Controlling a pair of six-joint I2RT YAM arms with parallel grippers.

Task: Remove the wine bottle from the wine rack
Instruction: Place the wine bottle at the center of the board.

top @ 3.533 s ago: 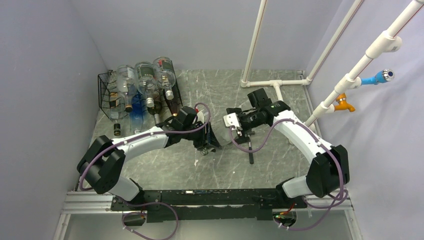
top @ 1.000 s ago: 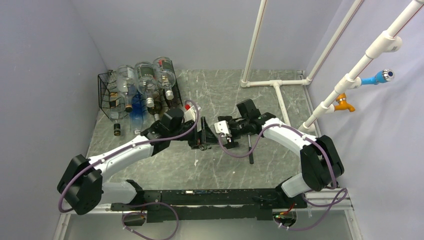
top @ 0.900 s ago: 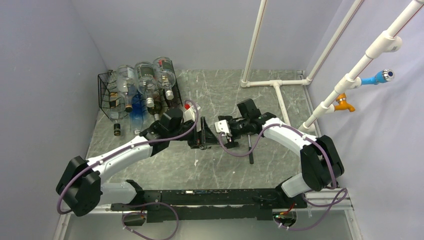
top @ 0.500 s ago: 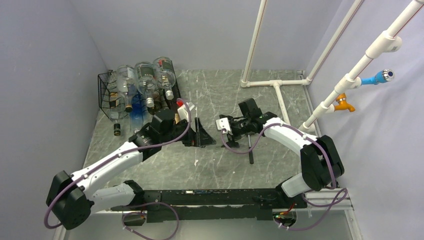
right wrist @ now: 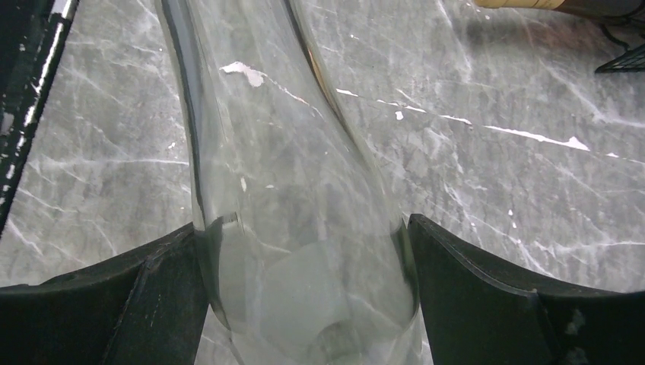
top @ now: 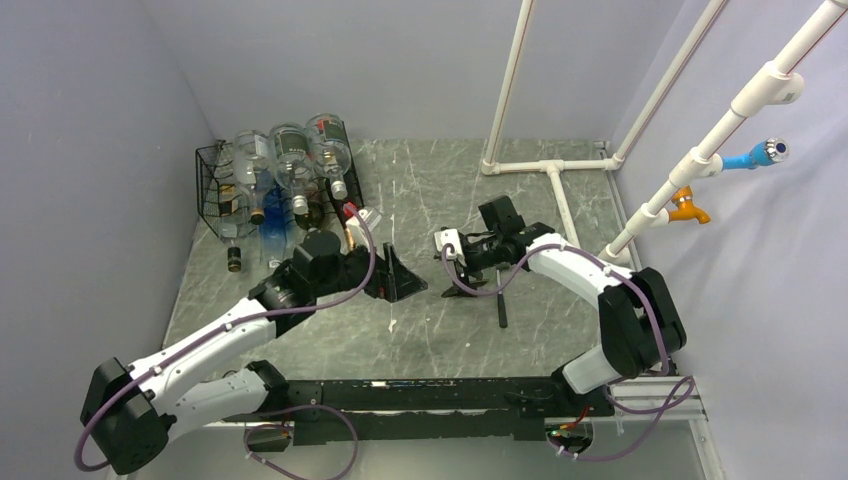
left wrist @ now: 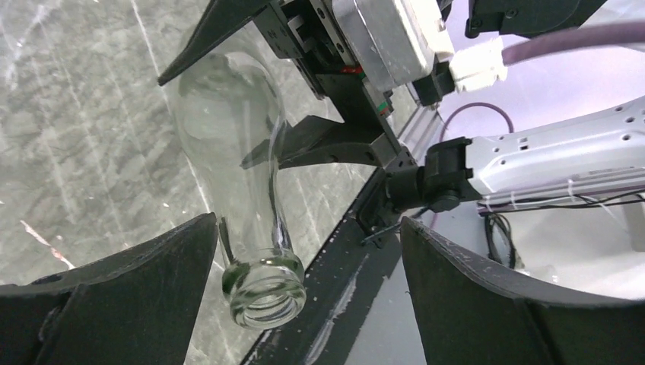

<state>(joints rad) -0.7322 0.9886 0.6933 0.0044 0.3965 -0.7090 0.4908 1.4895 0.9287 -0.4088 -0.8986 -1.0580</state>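
Note:
My left gripper reaches the wine bottle and grabs it by its neck [left wrist: 257, 222] next, leaving the bottle's wide base free to stand on the tabletop.
The wine bottle [right wrist: 289, 152] is clear glass and lies across, above the marble table. My right gripper [right wrist: 303, 224] is shut on its wide body, both fingers pressed to the glass. In the left wrist view the bottle's neck and open mouth [left wrist: 262, 285] sit between the fingers of my left gripper [left wrist: 306, 224], which is open and apart from the glass. From above, the left gripper [top: 408, 280] faces the right gripper [top: 452, 265] at mid-table. The black wire wine rack [top: 215, 195] stands at the back left with several bottles [top: 295, 155] on it.
The dark capped neck of a bottle [top: 233, 260] lying in the rack sticks out in front of it. A hammer with a black handle [top: 500, 300] lies under the right arm. White pipes [top: 550, 165] run along the back right, with blue [top: 745, 158] and orange [top: 688, 210] fittings.
My left gripper has opened, let go of the bottle's neck and drawn back to the left. The right gripper keeps the bottle and has shifted slightly left.

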